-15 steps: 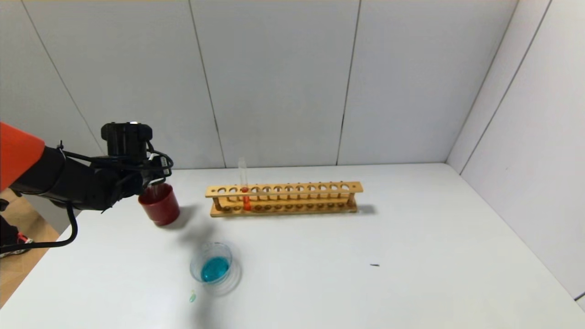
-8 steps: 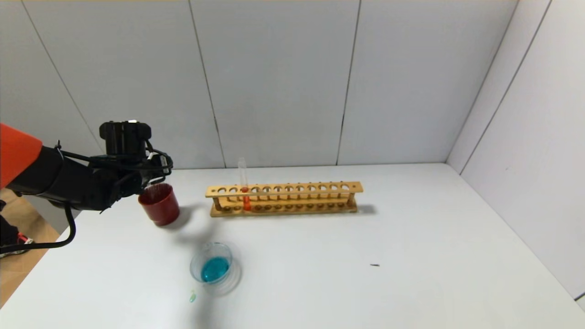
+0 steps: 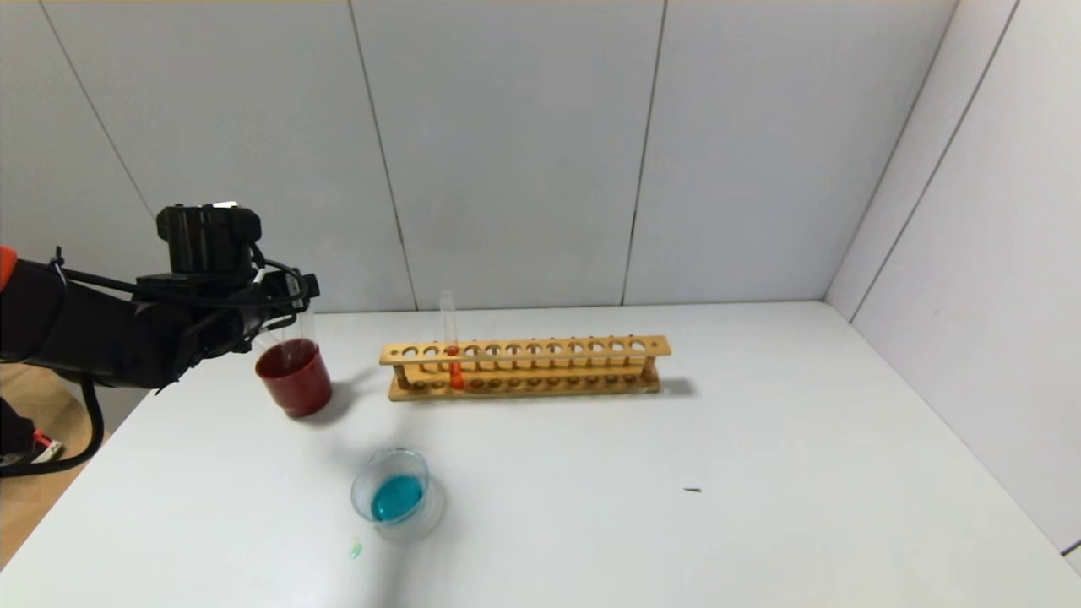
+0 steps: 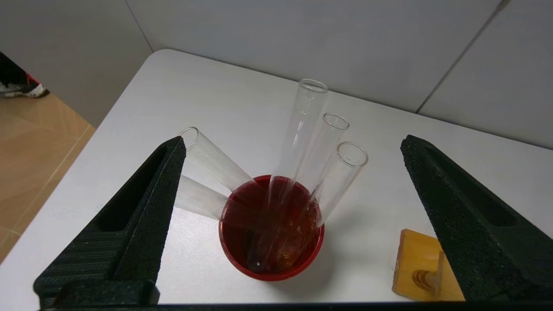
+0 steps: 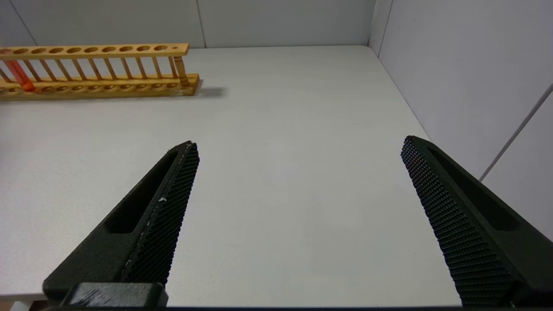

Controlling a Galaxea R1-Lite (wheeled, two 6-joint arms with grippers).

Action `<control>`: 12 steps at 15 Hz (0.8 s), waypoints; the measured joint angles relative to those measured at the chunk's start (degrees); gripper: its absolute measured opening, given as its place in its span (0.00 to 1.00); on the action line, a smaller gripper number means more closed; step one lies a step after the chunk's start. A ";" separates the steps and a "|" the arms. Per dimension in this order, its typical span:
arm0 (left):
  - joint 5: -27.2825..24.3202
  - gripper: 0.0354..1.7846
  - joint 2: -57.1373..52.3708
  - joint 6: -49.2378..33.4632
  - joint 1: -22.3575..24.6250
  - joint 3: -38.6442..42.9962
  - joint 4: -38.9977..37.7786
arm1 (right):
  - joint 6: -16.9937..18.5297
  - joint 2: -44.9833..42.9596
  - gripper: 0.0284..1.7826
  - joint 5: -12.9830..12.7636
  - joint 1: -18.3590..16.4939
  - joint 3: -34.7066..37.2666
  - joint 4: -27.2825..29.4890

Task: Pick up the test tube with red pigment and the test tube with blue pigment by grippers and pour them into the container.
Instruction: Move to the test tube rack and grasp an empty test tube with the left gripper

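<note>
The wooden rack closes around the lower half of the test tube with red pigment, so my left gripper needs to grab the test tube by its clear upper end (image 3: 448,316) next.
The test tube with red pigment (image 3: 453,355) stands upright near the left end of the wooden rack (image 3: 540,365); the right wrist view shows it (image 5: 18,74) too. The test tube with blue pigment is out of view. Teal liquid lies in the container (image 3: 395,496), a clear glass dish near the table's front. My left gripper (image 4: 293,139) hangs open above a dark red cup (image 4: 271,265) holding several empty clear tubes (image 4: 341,177); nothing is between its fingers. In the head view it (image 3: 285,295) is up and left of the cup (image 3: 294,377). My right gripper (image 5: 299,142) is open over bare table.
A small green drop (image 3: 355,551) lies in front of the dish, and a dark speck (image 3: 692,490) to the right. The rack's end (image 4: 421,270) is close beside the red cup. Wall panels close the back and right side.
My left gripper has opened and drawn back, up and to the left, from the red cup. A clear tube now stands free in the cup.
</note>
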 joint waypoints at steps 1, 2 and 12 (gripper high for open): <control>0.00 0.98 -1.10 0.89 -0.48 0.66 -0.06 | 0.00 0.00 0.96 -0.02 0.00 0.00 0.00; 0.05 0.98 -2.04 1.35 -1.00 1.12 -0.02 | 0.00 0.00 0.96 0.00 0.00 0.00 0.00; -0.17 0.98 -9.90 4.08 -12.61 7.56 -0.04 | 0.00 0.00 0.96 0.00 0.00 0.00 0.00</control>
